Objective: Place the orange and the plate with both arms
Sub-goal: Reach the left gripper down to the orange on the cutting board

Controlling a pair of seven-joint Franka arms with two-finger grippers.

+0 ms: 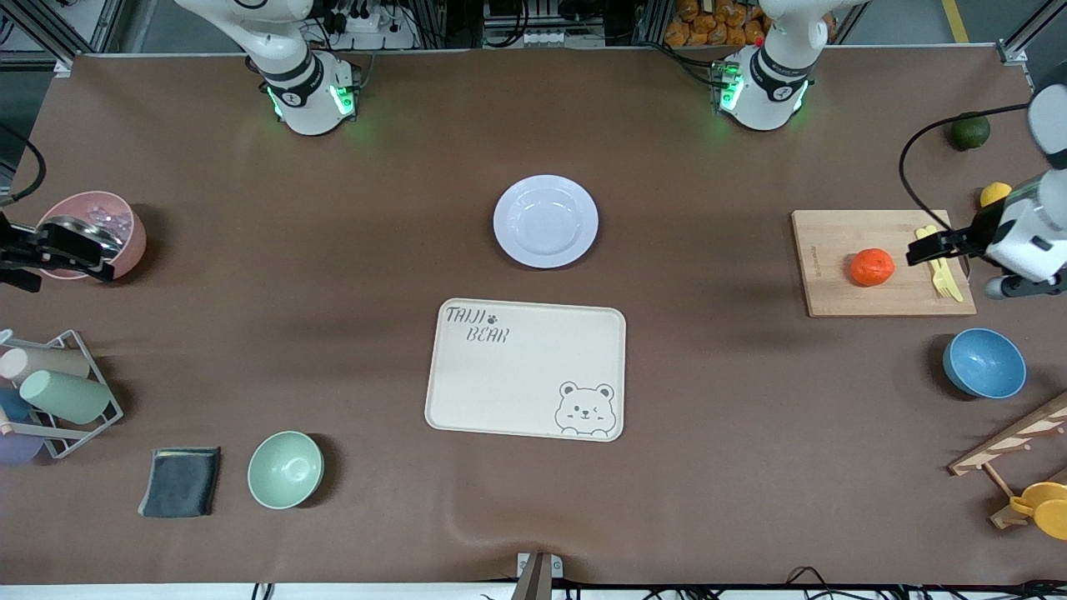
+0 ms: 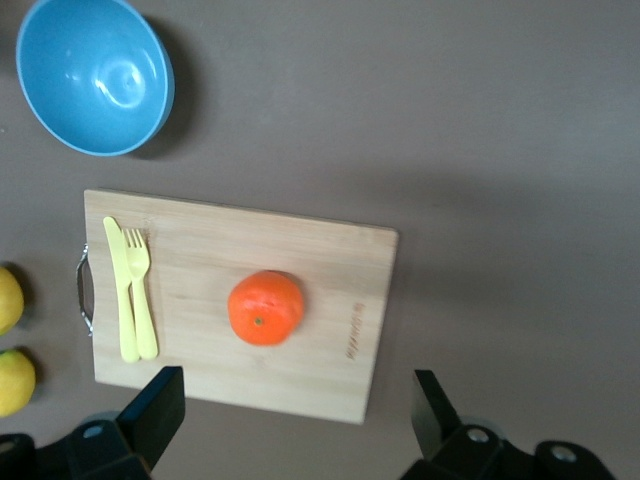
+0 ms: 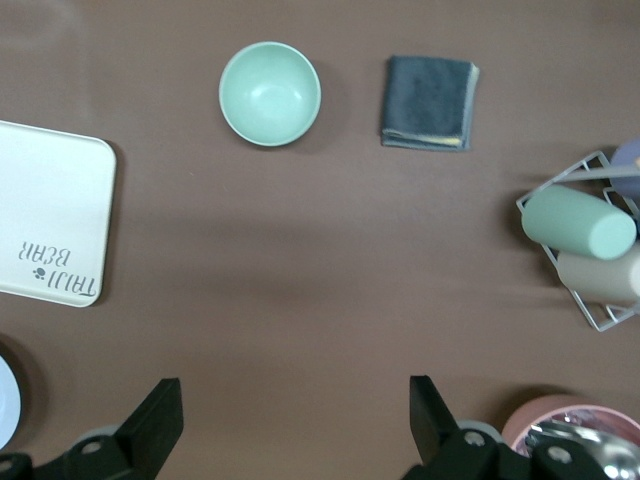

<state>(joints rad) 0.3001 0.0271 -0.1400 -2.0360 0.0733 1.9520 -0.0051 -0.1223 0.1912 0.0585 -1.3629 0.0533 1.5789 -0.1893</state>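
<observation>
The left gripper grabs the orange by its round body (image 1: 871,267) next, to place the orange with the plate (image 1: 545,221).
The orange (image 1: 872,267) (image 2: 265,308) lies on a wooden cutting board (image 1: 842,287) (image 2: 330,290) toward the left arm's end of the table. My left gripper (image 1: 924,247) (image 2: 295,412) hangs open over that board's end by the yellow cutlery, apart from the orange and holding nothing. The white plate (image 1: 545,221) rests mid-table, farther from the front camera than the bear tray (image 1: 525,367); only a sliver of the plate (image 3: 5,405) shows in the right wrist view. My right gripper (image 1: 93,252) (image 3: 290,415) is open and empty, up over the pink bowl (image 1: 125,229).
A yellow fork and knife (image 1: 942,267) lie on the board. A blue bowl (image 1: 984,362), lemon (image 1: 994,193) and dark green fruit (image 1: 969,131) are nearby. Toward the right arm's end sit a green bowl (image 1: 285,469), grey cloth (image 1: 181,481) and cup rack (image 1: 58,396).
</observation>
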